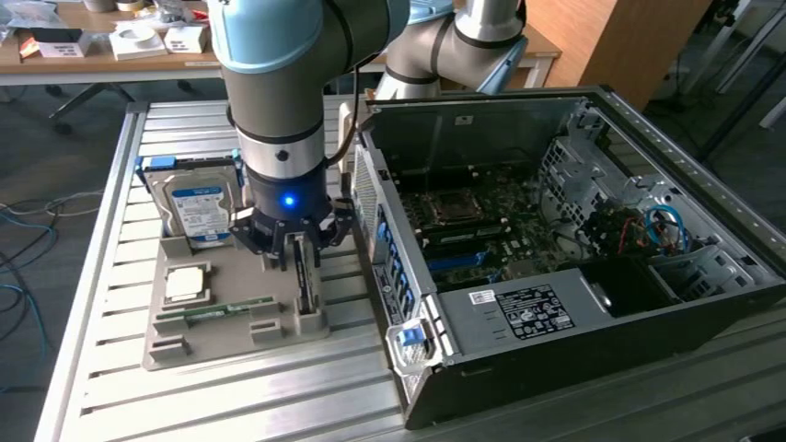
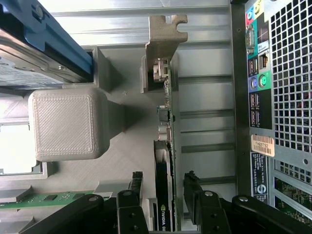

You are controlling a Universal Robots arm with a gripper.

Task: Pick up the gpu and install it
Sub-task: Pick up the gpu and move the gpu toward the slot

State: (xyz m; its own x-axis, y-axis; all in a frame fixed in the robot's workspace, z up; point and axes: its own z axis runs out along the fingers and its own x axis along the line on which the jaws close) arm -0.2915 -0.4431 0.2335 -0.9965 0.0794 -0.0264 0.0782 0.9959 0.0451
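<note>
I should next grab the GPU by its NVIDIA-labelled cooler end (image 1: 304, 269) to install it in the open computer case.
The gpu (image 1: 305, 293) stands on edge in a slot of the grey holder (image 1: 215, 336) on the slatted table. In the wrist view the gpu (image 2: 165, 124) is a thin dark card with a black cooler, and its end bracket (image 2: 165, 30) points away from me. My gripper (image 1: 296, 253) is lowered over the card. It is open: my gripper (image 2: 165, 191) has one black finger (image 2: 136, 187) on each side of the card, with a small gap on both sides. Nothing is held.
The open computer case (image 1: 687, 161) lies at the exterior view's right, its motherboard (image 1: 473, 221) exposed and its rear ports (image 2: 258, 73) close beside the holder. The holder also carries a blue-labelled hard drive (image 1: 199, 210), a processor (image 1: 184, 284) and a RAM stick (image 1: 227, 309).
</note>
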